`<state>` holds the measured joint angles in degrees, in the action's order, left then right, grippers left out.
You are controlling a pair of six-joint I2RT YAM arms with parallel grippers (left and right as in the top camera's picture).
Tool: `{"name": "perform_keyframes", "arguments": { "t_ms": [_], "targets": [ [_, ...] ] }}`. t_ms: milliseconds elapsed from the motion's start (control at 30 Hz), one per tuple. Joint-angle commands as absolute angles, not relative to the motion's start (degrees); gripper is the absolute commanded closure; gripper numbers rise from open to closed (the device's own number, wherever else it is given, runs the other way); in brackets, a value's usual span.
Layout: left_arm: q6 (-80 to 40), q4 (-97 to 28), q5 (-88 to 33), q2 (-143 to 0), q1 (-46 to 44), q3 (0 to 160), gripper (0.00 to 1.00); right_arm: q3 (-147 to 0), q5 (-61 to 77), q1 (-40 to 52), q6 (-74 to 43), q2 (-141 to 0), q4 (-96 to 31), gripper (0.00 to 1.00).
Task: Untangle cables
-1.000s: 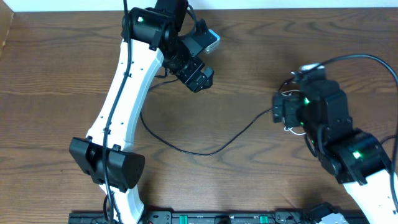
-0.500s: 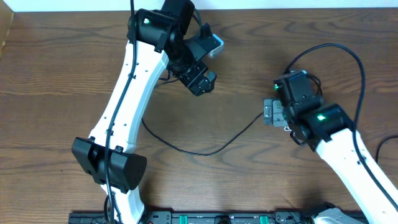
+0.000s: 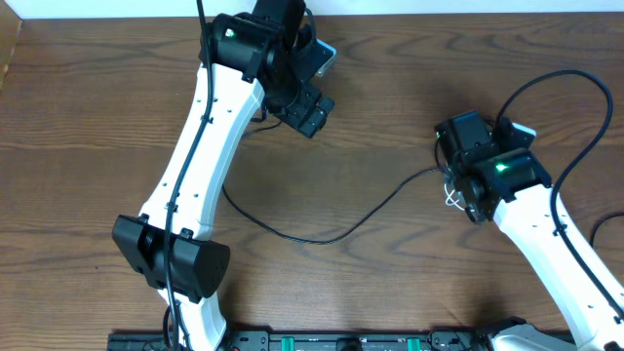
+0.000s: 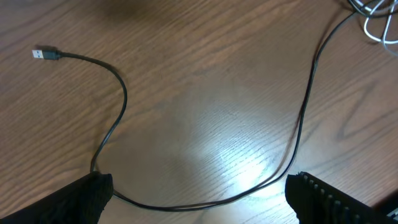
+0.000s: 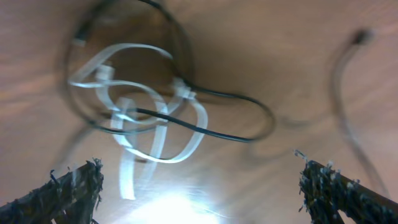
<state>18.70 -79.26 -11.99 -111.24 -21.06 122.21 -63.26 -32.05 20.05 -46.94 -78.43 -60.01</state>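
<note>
My right gripper grabs the white cable by a white part next, leaving the black cable's loop free, to draw the tangle apart.
The long black cable [image 3: 312, 238] sags in a curve across the table from under my left arm to the right arm. In the left wrist view its plug [image 4: 45, 54] lies at the upper left, and the cable [image 4: 297, 134] runs between the open fingers up to the tangle at the top right. The white cable [image 5: 140, 106] lies in loops with a black cable [image 5: 205, 129] loop threaded through it. A bit of the white cable [image 3: 451, 199] shows beside the right wrist. My left gripper [image 4: 202, 211] hovers open above the table. My right gripper [image 5: 199, 199] is open just short of the tangle.
The left arm [image 3: 195, 146] stretches from the front edge toward the back of the wooden table [image 3: 88, 117]. Thick black robot wires [image 3: 575, 88] arch over the right arm. A dark rail [image 3: 322, 341] runs along the front edge. A blurred plug [image 5: 360, 37] lies to the tangle's right.
The right arm has swung round and its wrist now sits over the white tangle. The left gripper has shifted slightly toward the back edge. Both grippers stayed open.
</note>
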Motion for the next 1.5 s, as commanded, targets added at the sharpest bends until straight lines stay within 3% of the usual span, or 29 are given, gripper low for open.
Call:
{"name": "perform_keyframes", "arguments": {
  "t_ms": [0, 100, 367, 633, 700, 767, 800, 1067, 1233, 1467],
  "targets": [
    [16.6, -79.3, -11.3, -110.9, -20.9, 122.0, 0.06, -63.2, -20.7, 20.5, -40.2, -78.7, -54.6, 0.01],
    [16.6, -79.4, -11.3, -110.9, -20.9, 122.0, 0.06, -62.7, -13.3, 21.0, -31.3, -79.0, -49.3, 0.01],
    [16.6, -79.4, -11.3, -110.9, -20.9, 122.0, 0.06, -60.8, -19.8, 21.0, -42.5, -83.6, -48.6, 0.01],
    [16.6, -79.6, -11.3, -110.9, -20.9, 122.0, 0.06, -58.9, -19.8, 21.0, -42.4, -92.2, -43.5, 0.01],
    [16.6, -79.9, -11.3, -110.9, -20.9, 122.0, 0.07, -58.9, -19.9, 21.0, -42.4, -92.4, -42.5, 0.32],
    [16.6, -80.0, -11.3, -110.9, -20.9, 122.0, 0.06, -58.9, -20.3, 21.0, -42.4, -92.3, -41.9, 0.73],
    [16.6, -80.1, -11.3, -110.9, -20.9, 122.0, 0.07, -58.9, -20.2, 21.0, -42.4, -92.2, -41.9, 0.99],
    [16.6, -80.2, -11.3, -110.9, -20.9, 122.0, 0.06, -59.6, -22.6, 20.9, -40.8, -85.7, -42.0, 0.99],
    [16.6, -80.2, -11.3, -110.9, -20.9, 122.0, 0.07, -64.2, -26.7, 20.9, -31.8, -70.3, -41.4, 0.99],
    [16.6, -80.1, -11.3, -110.9, -20.9, 122.0, 0.06, -72.9, -34.2, 18.1, -28.4, -54.7, -37.2, 0.99]
  ]
}}
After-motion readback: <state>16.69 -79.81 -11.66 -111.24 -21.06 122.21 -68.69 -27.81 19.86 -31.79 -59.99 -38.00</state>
